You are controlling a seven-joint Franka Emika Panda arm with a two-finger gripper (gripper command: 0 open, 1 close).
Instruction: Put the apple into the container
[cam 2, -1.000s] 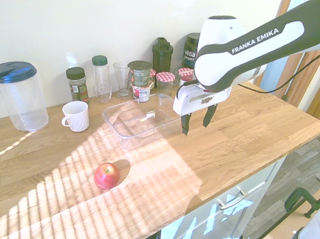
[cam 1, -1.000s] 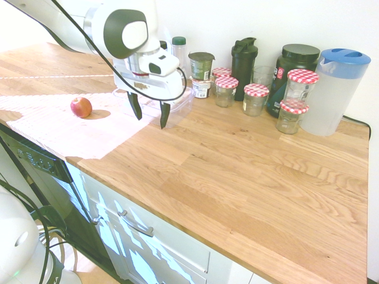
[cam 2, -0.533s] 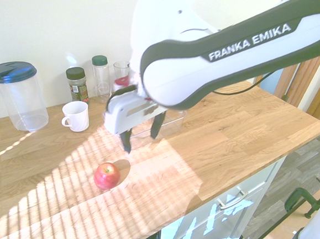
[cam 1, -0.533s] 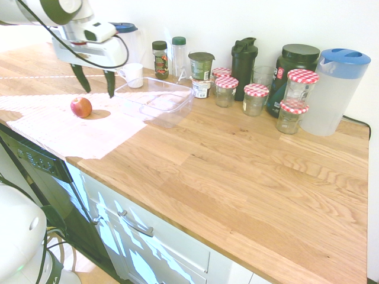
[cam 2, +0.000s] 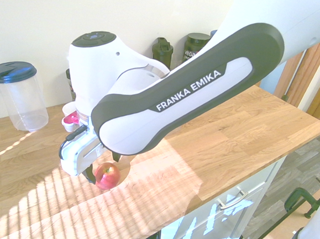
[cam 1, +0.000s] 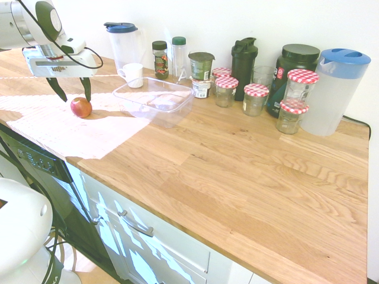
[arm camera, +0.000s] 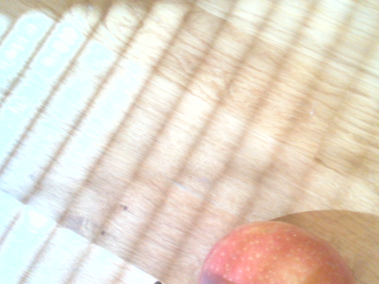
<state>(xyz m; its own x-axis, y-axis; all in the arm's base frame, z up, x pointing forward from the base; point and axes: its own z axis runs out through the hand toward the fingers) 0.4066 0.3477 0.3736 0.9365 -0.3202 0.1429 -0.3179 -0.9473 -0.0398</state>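
It isn't time to close yet: my fingers are around the apple's top, above its widest sides, and would miss if I closed now. My gripper needs to go lower first, then close on the apple.
The small red apple [cam 1: 81, 107] lies on the sunlit wooden counter at the left; it also shows as the apple [cam 2: 107, 176] in the second exterior view and as the apple [arm camera: 275, 254] close up in the wrist view. My gripper [cam 1: 72, 90] hangs open just above and slightly behind it, its two dark fingers spread, one on each side of the apple's top and apart from it. The clear plastic container [cam 1: 155, 101] stands empty to the right of the apple. In the second exterior view the arm hides the container.
A white mug [cam 1: 132, 74], a blue-lidded pitcher [cam 1: 122, 43] and spice bottles [cam 1: 160, 58] stand behind the container. Red-checked-lid jars [cam 1: 256, 98], dark shaker bottles [cam 1: 244, 60] and a large pitcher [cam 1: 335, 90] line the back wall. The counter's front edge [cam 1: 77, 161] runs close by.
The arm has swung left from over the container to above the apple. The gripper has stayed open. The apple and the container have not moved.
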